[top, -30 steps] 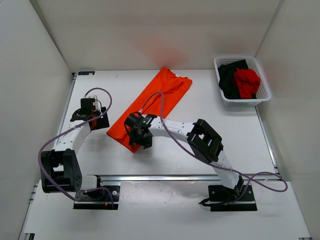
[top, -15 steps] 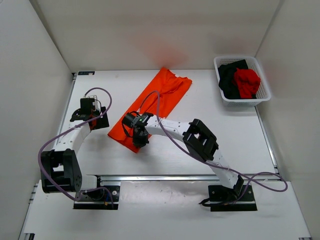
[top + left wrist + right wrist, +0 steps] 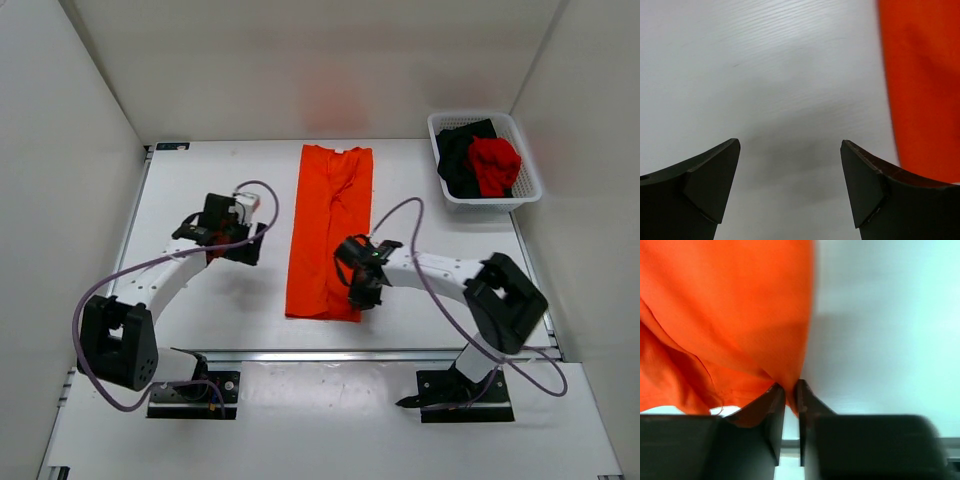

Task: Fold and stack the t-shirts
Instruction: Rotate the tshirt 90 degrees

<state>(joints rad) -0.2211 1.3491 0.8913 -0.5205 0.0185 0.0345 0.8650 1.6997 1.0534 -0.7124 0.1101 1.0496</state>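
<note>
I need to fold the near end of the orange t-shirt over, so next I need to grab the t-shirt's loose near corner with my left gripper, opposite the corner at my right gripper.
The orange t-shirt (image 3: 328, 230) lies as a long narrow strip, running straight from the back of the table to its front. My right gripper (image 3: 358, 293) is shut on the shirt's near right corner, and the right wrist view shows orange cloth (image 3: 740, 315) pinched between the jaws (image 3: 790, 392). My left gripper (image 3: 248, 240) hovers open over bare table just left of the shirt; its wrist view shows the orange edge (image 3: 925, 85) at the right. The black t-shirt (image 3: 459, 158) and the red t-shirt (image 3: 494, 164) lie crumpled in the white basket (image 3: 530, 165).
The basket stands at the back right corner of the table. White walls enclose the table on three sides. A metal rail (image 3: 380, 354) runs along the table's front edge, just before the arm bases.
The orange shirt was lying diagonally; it now lies straight, front to back. My right gripper closed on its near corner and moved right. My left gripper moved right, toward the shirt.
</note>
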